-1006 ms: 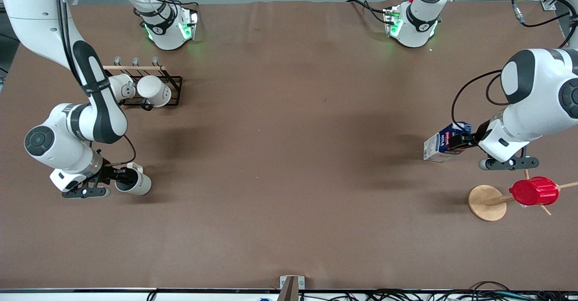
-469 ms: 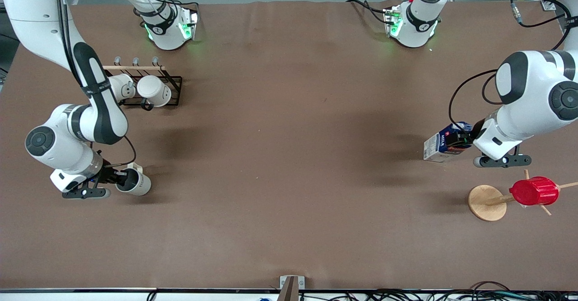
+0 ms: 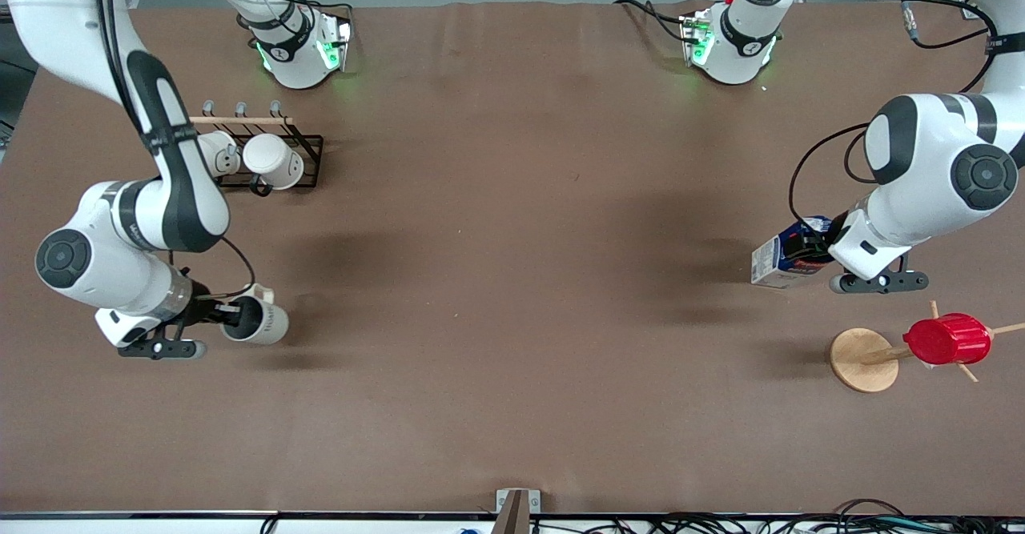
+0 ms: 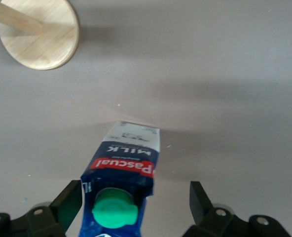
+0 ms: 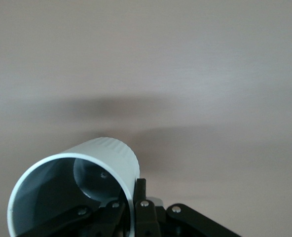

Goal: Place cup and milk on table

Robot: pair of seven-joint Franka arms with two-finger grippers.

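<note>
My left gripper will take hold of the carton by its end with the cap [image 4: 115, 208], so that it can place the carton by the cup.
The pale beige cup [image 3: 263, 322] is held upright, its opening up, low over the brown table [image 3: 512, 278] at the right arm's end. My right gripper [image 3: 231, 315] is shut on its rim. In the right wrist view the fingers [image 5: 141, 197] pinch the cup's wall [image 5: 101, 158]. The milk [image 3: 783, 260], a blue and white carton with a green cap, stands on the table at the left arm's end. My left gripper [image 3: 813, 247] is open around its top. In the left wrist view the carton [image 4: 128, 158] sits between the spread fingers [image 4: 69, 200], closer to one.
A black rack [image 3: 308, 150] with two white mugs stands farther from the front camera than the cup. A red ribbed cup [image 3: 949, 339] hangs on a wooden stand [image 3: 863, 359] nearer to the camera than the milk; its round base shows in the left wrist view [image 4: 42, 37].
My right gripper has carried the cup a little toward the table's middle. My left hand has shifted slightly while the milk stayed in place.
</note>
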